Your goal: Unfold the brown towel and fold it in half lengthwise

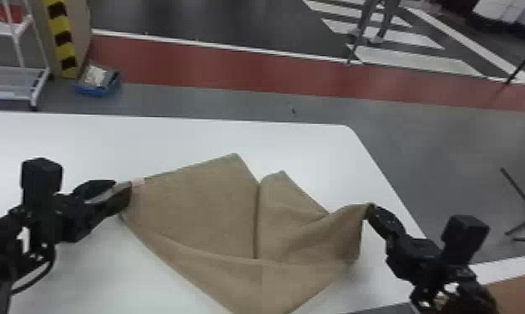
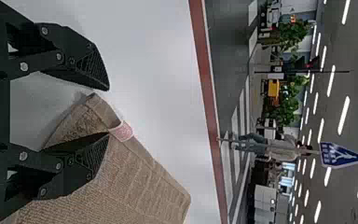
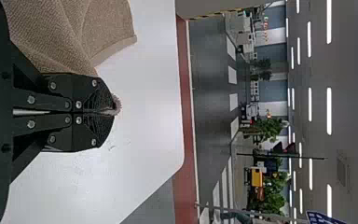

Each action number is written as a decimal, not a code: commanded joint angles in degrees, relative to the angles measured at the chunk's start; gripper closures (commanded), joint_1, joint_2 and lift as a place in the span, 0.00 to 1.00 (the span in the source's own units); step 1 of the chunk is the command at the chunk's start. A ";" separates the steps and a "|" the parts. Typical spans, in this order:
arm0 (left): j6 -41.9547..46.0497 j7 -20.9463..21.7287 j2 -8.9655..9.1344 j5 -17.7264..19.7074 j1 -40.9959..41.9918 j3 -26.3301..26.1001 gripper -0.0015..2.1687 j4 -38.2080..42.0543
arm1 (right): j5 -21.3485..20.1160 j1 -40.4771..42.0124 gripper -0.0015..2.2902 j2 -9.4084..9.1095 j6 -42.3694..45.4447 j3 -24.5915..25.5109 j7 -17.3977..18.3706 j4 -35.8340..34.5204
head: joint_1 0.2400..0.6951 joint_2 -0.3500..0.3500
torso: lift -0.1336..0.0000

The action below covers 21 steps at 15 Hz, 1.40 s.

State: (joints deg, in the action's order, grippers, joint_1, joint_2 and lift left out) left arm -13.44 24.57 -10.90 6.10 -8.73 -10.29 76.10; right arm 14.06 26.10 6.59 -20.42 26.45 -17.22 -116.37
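Observation:
My left gripper should pick up the towel by its pink-tagged corner [image 1: 135, 184] next. Then I can unfold the brown towel [image 1: 215, 208] and fold it in half lengthwise.
The brown towel [image 1: 215, 208] lies partly unfolded on the white table, with creased layers and a raised right part. At its left corner, beside a small pink tag, my left gripper [image 1: 121, 190] stands open. In the left wrist view the towel [image 2: 135, 186] has its corner between the parted fingers of my left gripper [image 2: 108, 112], one finger lying over the cloth. My right gripper [image 1: 370, 208] is shut on the towel's right corner, lifting it a little. The right wrist view has my right gripper [image 3: 112, 113] pinching a bit of towel [image 3: 60, 37] at its tips.
The white table [image 1: 148, 133] extends behind and to the left of the towel, its right edge running close to my right arm. On the floor beyond stand a white rack [image 1: 36, 75] and a blue bin [image 1: 98, 83].

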 commanded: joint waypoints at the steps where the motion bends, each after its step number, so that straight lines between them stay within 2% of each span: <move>1: -0.58 -0.04 -0.17 -0.13 0.12 0.01 0.34 -0.08 | 0.00 0.00 0.57 0.00 0.07 0.01 0.00 0.00 | 1.00 0.07 | 0.07; 3: -0.40 -0.22 -0.08 0.22 0.91 0.54 0.57 0.45 | 0.09 -0.09 0.57 0.00 0.07 0.01 0.00 0.00 | 1.00 0.07 | 0.07; 5: 0.47 -0.40 -0.26 1.37 2.41 1.68 0.72 2.47 | 0.09 -0.17 0.57 0.00 0.07 -0.08 0.00 0.00 | 1.00 0.07 | 0.07; 8: -0.93 -0.83 -0.35 3.04 6.62 3.96 0.72 10.38 | 0.00 -0.35 0.57 0.09 -0.10 -0.08 0.00 -0.18 | 1.00 0.08 | 0.07; 11: -7.08 -5.84 -0.43 3.04 12.07 7.04 0.72 23.12 | -0.70 -0.96 0.57 0.53 -1.16 0.97 0.00 -0.53 | 1.00 0.09 | 0.07; 14: -13.06 -9.80 -0.70 4.44 17.52 11.79 0.72 35.87 | -3.08 -2.99 0.57 0.97 -3.80 5.02 -0.18 -0.18 | 1.00 0.11 | 0.07; 18: -22.03 -11.65 -0.78 8.05 21.92 18.82 0.72 46.68 | -4.40 -5.27 0.57 3.16 -4.50 8.27 -5.28 1.85 | 1.00 0.09 | 0.07; 19: -23.43 -11.91 -0.78 8.66 22.53 19.78 0.72 48.44 | -5.19 -5.80 0.57 3.25 -4.32 7.92 -8.00 2.02 | 1.00 0.10 | 0.07; 21: -25.01 -12.96 -0.78 9.10 22.80 20.66 0.72 50.19 | -7.65 -7.64 0.57 3.43 -4.50 4.14 -9.41 2.02 | 1.00 0.12 | 0.07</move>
State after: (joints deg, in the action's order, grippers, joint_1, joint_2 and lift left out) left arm -37.44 12.07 -11.69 14.78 13.87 9.73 125.19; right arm 8.07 19.71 9.86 -24.80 33.05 -26.54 -114.38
